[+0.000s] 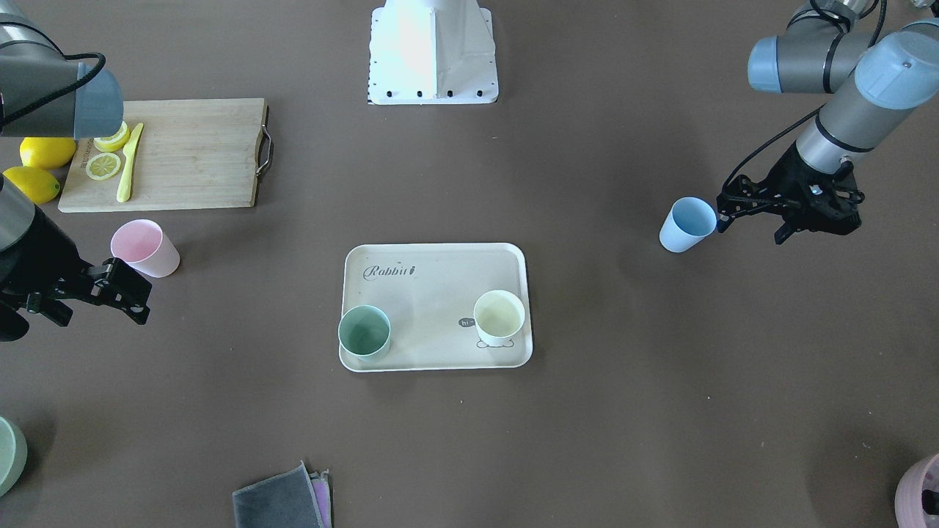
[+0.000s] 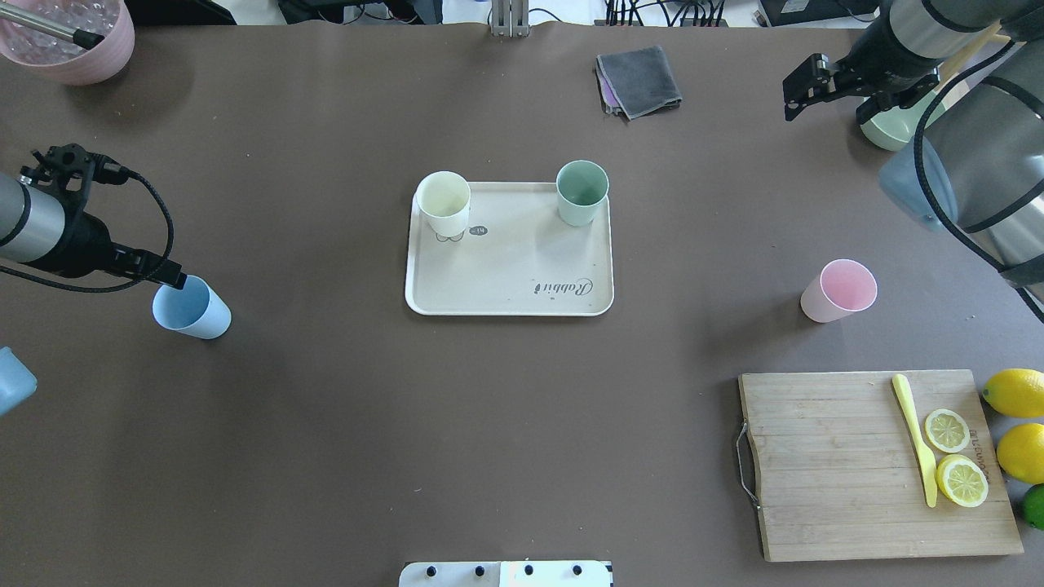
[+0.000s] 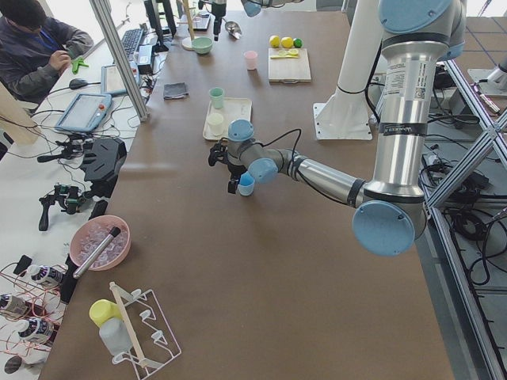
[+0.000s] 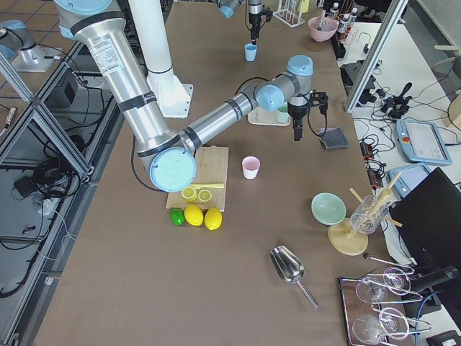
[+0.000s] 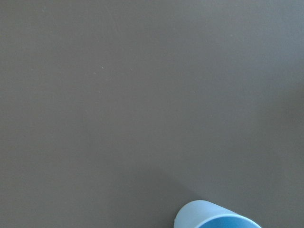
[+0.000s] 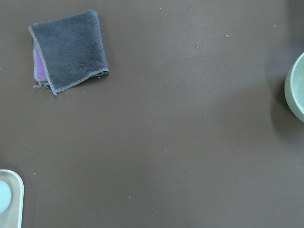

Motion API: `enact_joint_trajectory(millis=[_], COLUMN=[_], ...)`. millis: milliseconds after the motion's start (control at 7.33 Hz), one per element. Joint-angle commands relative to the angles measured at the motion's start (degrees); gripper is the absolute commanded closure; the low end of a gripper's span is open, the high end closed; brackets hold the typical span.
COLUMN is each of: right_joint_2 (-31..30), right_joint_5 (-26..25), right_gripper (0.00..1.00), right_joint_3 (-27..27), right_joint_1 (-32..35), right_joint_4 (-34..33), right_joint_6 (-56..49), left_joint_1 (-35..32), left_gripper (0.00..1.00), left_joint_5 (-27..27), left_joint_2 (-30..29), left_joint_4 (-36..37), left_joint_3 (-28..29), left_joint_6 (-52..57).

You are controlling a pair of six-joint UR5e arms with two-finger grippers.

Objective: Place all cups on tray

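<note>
My left gripper grabs the light blue cup [image 1: 687, 224] by its rim next, to move the cup onto the tray [image 1: 433, 279] with the other cups.
The beige tray [image 1: 433, 279] lies mid-table, also in the overhead view [image 2: 506, 277]. On it stand the sage green cup [image 1: 364, 332] and the cream-yellow cup [image 1: 499, 317], each in a corner. The pink cup [image 1: 145, 248] stands on the bare table near the cutting board. My right gripper [image 1: 136, 297] hovers well away from it, between the grey cloth and the green bowl, open and empty. The light blue cup [image 1: 687, 224] stands on the table at the other end. My left gripper [image 1: 750, 229] is open and empty next to it, above its rim. The left wrist view shows only the blue cup's rim [image 5: 216, 219].
A wooden cutting board [image 1: 191, 154] holds lemon slices and a yellow knife [image 1: 129, 163], with whole lemons [image 1: 45, 152] beside it. A grey cloth [image 2: 640, 80], a pale green bowl [image 2: 893, 130] and a mauve container [image 2: 69, 41] sit along the far edge.
</note>
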Motion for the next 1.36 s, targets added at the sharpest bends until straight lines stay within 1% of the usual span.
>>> enact_joint_trajectory(millis=[0,136,273,409,545,682,955,1091,1227], right_joint_2=[-0.6,-0.69,-0.69,-1.04,-1.91,-3.75,-8.14,-10.77,-13.76], right_joint_5=[-0.15,-0.16,-0.16,-0.16,-0.16,-0.16,-0.16,-0.24,-0.24], right_gripper=[0.0,0.0,0.0,0.0,0.0,0.0,0.0,0.0,0.0], right_joint_3=[0.23,0.24,0.24,0.32,0.67,1.72,3.83,4.36,5.32], right_joint_1=[0.02,0.02,0.02,0.02,0.02,0.11,1.33,1.95,2.3], right_joint_4=[0.09,0.09,0.09,0.17,0.17,0.17,0.17,0.17,1.04], right_joint_6=[-0.01,-0.01,-0.01,-0.01,-0.88,-2.72,-6.66,-9.13,-10.81], left_joint_1=[2.0,2.71,2.71,2.8,2.71,2.71,2.71,3.5,5.94], left_gripper=[0.19,0.72,1.0,1.0,1.0,1.0,1.0,1.0,1.0], left_joint_5=[1.63,2.25,2.17,2.17,1.65,1.56,1.56,1.55,1.82], left_joint_2=[0.9,0.81,0.72,-0.15,-2.33,-5.57,-16.8,-21.99,-26.22], left_joint_4=[-1.01,-1.01,-1.01,-0.83,-0.05,3.09,16.41,21.18,22.53], left_joint_3=[0.89,0.98,0.71,0.19,0.36,0.53,0.27,0.62,2.1], left_joint_6=[-0.16,-0.07,-0.07,-0.51,-0.86,-0.86,-1.47,-4.09,-8.2])
